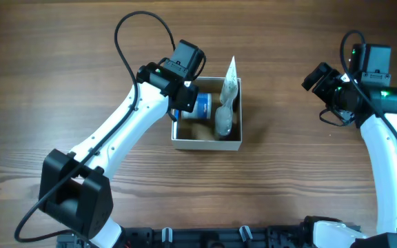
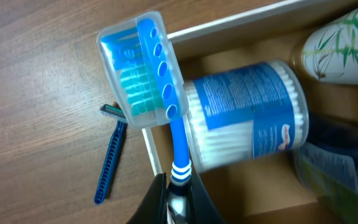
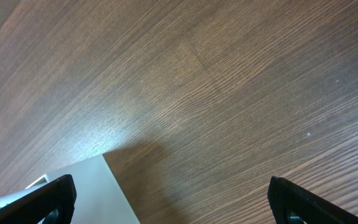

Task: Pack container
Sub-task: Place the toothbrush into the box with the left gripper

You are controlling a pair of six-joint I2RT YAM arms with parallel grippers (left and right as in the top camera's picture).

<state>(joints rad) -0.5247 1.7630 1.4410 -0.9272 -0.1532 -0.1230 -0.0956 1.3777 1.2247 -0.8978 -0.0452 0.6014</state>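
The left gripper needs to open now, because the toothbrush's handle hangs above the open gap between the container's side and the tub, so the toothbrush would end up inside.
The container (image 1: pixel 206 143) is a square white-walled box with a tan floor, mid-table. It also shows in the left wrist view (image 2: pixel 229 26). My left gripper (image 1: pixel 182 103) hangs over its left wall, shut (image 2: pixel 178 194) on the handle of a blue toothbrush (image 2: pixel 178 140) with a clear blue cap over its head. Inside lie a tub of cotton swabs (image 2: pixel 247 118), a bamboo-print bottle (image 2: pixel 340 46) and a clear pouch (image 1: pixel 224 114). My right gripper (image 1: pixel 317 79) is open and empty (image 3: pixel 173 196) over bare table far to the right.
A blue razor (image 2: pixel 107 163) lies on the wood just outside the container's left wall. A white flap or packet (image 1: pixel 231 71) sticks up at the container's far right corner. A white flat surface (image 3: pixel 92 196) shows at the lower left of the right wrist view.
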